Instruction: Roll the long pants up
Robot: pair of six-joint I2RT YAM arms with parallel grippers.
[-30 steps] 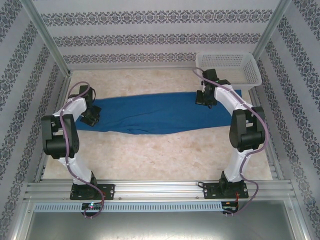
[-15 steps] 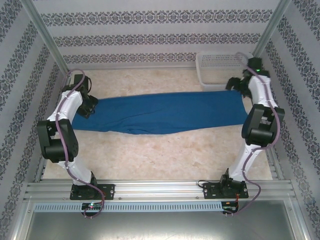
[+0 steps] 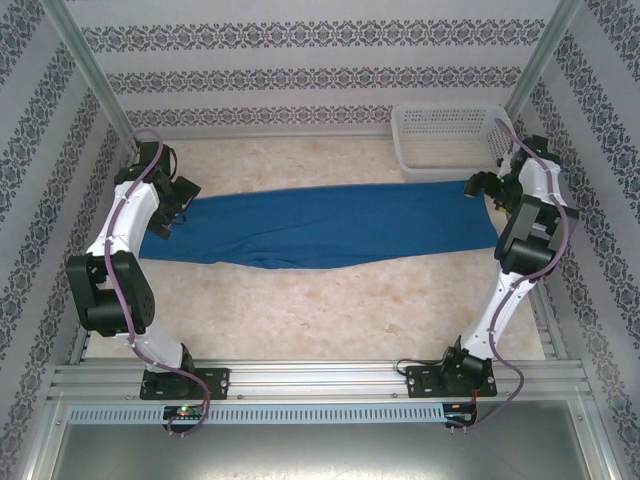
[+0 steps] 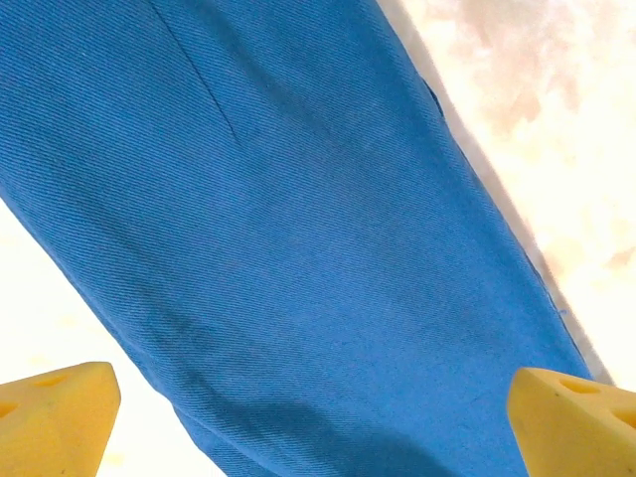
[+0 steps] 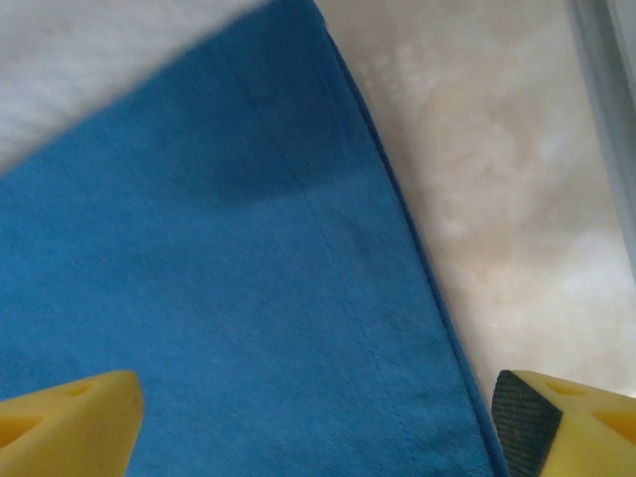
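I will roll the pants up by folding one end over the rest. I will grab the long pants (image 3: pixel 320 225) by the hemmed end (image 3: pixel 486 204) with my right gripper next to fold that end.
The long pants (image 3: pixel 320 225) lie flat and stretched across the table, a royal-blue strip running from left to right. My left gripper (image 3: pixel 165 215) hovers at their left end, open. Its yellow fingertips (image 4: pixel 55 417) straddle the blue cloth (image 4: pixel 298 199) without touching it. My right gripper (image 3: pixel 480 185) is at the pants' right end, also open. In the right wrist view the cloth (image 5: pixel 199 298) and its hemmed edge lie between the spread fingertips (image 5: pixel 566 422) of the right gripper (image 5: pixel 316 427). Nothing is held.
A white basket (image 3: pixel 450 140) stands at the back right, just behind the pants' right end. Metal frame posts and patterned walls close in the marbled table (image 3: pixel 330 310). A metal rail (image 5: pixel 606 99) runs close to the right gripper.
Both grippers went from shut to open. The right arm swung from over the pants near the basket out to their right end. The left arm drew slightly back and left.
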